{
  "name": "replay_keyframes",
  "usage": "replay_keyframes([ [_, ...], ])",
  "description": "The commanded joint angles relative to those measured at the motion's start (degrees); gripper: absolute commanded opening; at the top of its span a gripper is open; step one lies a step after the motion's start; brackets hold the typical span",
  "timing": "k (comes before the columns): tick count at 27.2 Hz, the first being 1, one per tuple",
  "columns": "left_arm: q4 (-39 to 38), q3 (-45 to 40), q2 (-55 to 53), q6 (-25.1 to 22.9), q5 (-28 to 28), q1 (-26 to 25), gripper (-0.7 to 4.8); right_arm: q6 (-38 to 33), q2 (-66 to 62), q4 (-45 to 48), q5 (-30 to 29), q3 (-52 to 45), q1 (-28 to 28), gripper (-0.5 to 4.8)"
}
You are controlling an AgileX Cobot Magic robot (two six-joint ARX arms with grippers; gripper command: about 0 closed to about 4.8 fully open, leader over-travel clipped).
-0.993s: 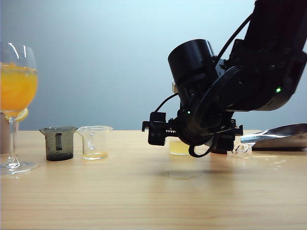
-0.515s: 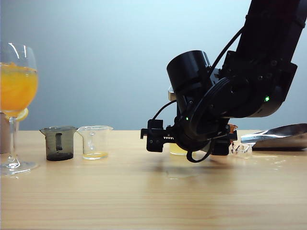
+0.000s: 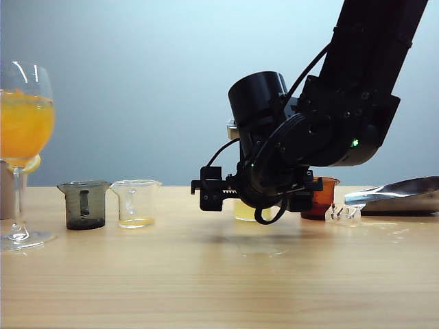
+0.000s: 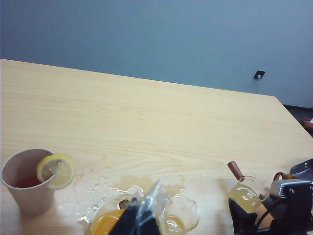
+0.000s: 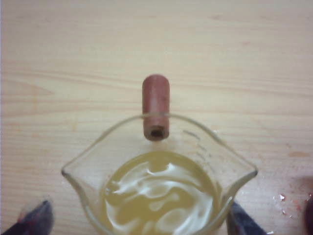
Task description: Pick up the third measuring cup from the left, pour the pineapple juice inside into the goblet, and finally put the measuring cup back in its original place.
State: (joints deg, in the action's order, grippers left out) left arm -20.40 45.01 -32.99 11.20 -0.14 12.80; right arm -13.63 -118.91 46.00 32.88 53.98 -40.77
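My right gripper grips the third measuring cup by its clear sides next, to pour the pineapple juice into the goblet.
The third measuring cup is a clear beaker with a red-brown handle, and pale pineapple juice swirls inside it. My right gripper is open, its fingers standing on either side of the cup. In the exterior view the right gripper hides most of that cup. The goblet stands at the far left, full of orange drink. My left gripper hovers shut above the goblet with nothing held. It is out of the exterior view.
A smoky grey cup and a clear cup stand right of the goblet. An orange-brown cup, a tiny clear cup and a metal scoop lie to the right. A paper cup with lemon and spilled drops are near the goblet.
My right arm has swung to the left, carrying the open gripper further left at cup height. The orange-brown cup behind it has come into sight.
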Motion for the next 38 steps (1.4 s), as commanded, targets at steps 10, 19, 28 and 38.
replay_keyframes([
  [10,0.77,0.39,0.09,-0.28,0.17,0.04,-0.06,3.39,-0.07,0.98,-7.87,0.20,2.86,4.64],
  [19,0.77,0.39,0.09,-0.28,0.20,0.04,-0.06,5.14,-0.07,1.75,-12.90,0.20,3.39,4.65],
  [28,0.77,0.39,0.09,-0.26,0.37,0.04,-0.06,5.11,-0.09,2.29,-10.97,0.22,3.50,4.64],
  [38,0.74,0.39,0.09,-0.26,0.42,0.04,-0.06,5.05,-1.68,4.83,-10.29,0.50,3.56,4.64],
])
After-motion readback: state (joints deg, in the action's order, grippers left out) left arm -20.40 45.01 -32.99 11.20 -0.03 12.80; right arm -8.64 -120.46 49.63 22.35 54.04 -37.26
